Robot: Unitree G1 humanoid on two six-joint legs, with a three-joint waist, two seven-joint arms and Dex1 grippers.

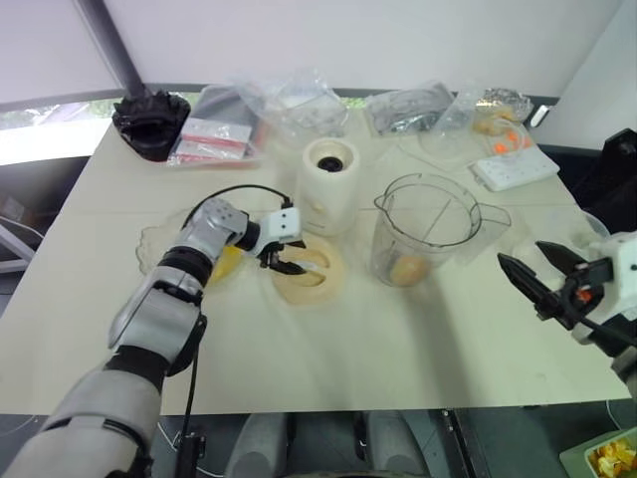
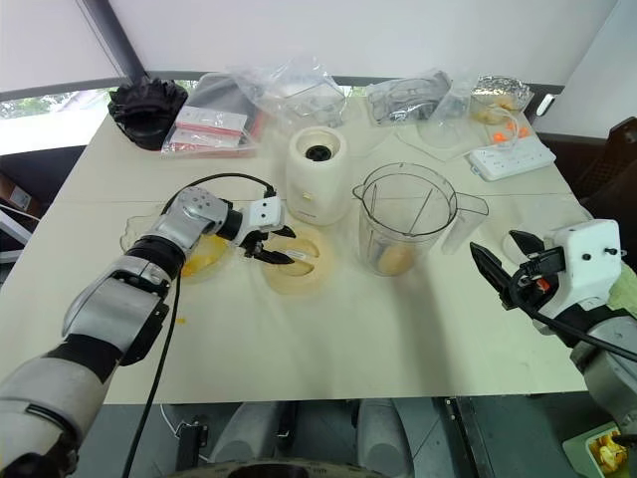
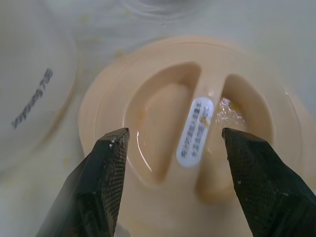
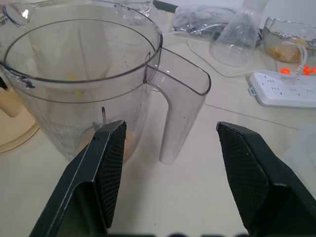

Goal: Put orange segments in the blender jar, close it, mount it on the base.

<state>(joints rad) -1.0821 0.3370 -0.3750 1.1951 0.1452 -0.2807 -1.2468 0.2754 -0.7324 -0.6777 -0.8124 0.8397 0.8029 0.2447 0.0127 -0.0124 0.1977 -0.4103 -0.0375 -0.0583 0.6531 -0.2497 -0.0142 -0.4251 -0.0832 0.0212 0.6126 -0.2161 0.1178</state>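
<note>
My right gripper next needs to grab the blender jar by its narrow handle (image 1: 490, 227), because the jar's round body (image 1: 413, 234) is too wide for my fingers.
The clear blender jar (image 1: 426, 227) stands uncovered at the table's middle right, with orange segments (image 1: 408, 270) at its bottom. More orange segments (image 1: 228, 265) lie in a clear bowl (image 1: 159, 249) on the left. The cream-white base (image 1: 328, 185) stands left of the jar. In front of it lies a flat round cream lid (image 3: 197, 123). My left gripper (image 1: 289, 257) hovers just over the lid, open, its fingers (image 3: 106, 177) either side of the lid's raised grip ridge and apart from it. My right gripper (image 4: 170, 133) is open, level, facing the jar's handle (image 4: 178, 98) from the right.
Plastic bags (image 1: 299, 100), a black holder (image 1: 151, 121) and a foil dish (image 1: 503, 105) line the table's far edge. A white power strip (image 1: 515, 169) lies at the back right. A green tray with orange pieces (image 1: 609, 460) sits off the table at the near right.
</note>
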